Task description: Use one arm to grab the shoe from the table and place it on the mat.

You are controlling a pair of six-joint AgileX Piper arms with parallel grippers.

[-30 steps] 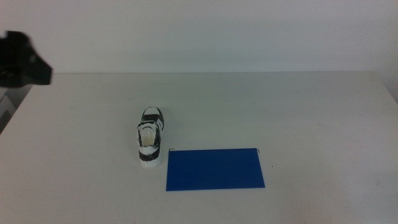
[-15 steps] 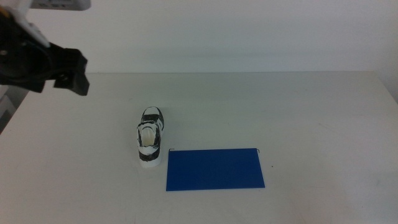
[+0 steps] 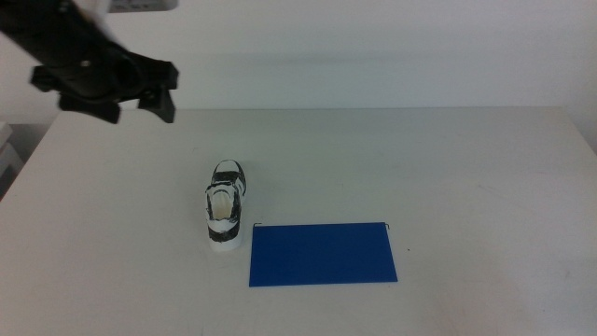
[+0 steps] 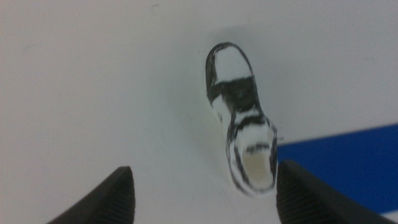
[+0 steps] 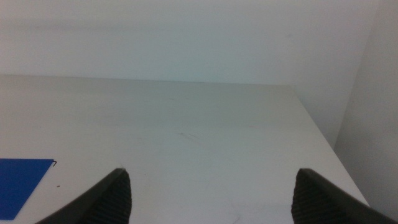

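I will grab the shoe across its narrow middle (image 3: 225,191) with my left gripper next, close to its balance point, because the shoe is long from toe to heel.
The shoe (image 3: 224,213) is a small white and black sneaker standing on the white table (image 3: 448,168), just left of the blue mat (image 3: 323,253). My left gripper (image 3: 140,99) is open and empty, high over the table's far left, well apart from the shoe. In the left wrist view the shoe (image 4: 241,118) lies between and beyond the open jaws (image 4: 202,193), with a corner of the mat (image 4: 348,162) beside it. My right gripper (image 5: 208,193) is open and empty, out of the middle view; its wrist view shows a corner of the mat (image 5: 18,180).
A pale wall stands behind the table's far edge (image 3: 373,108). The table's right edge (image 5: 323,143) shows in the right wrist view.
My left arm has swung in from the far left edge and moved right and up over the table. The shoe and mat have not moved.
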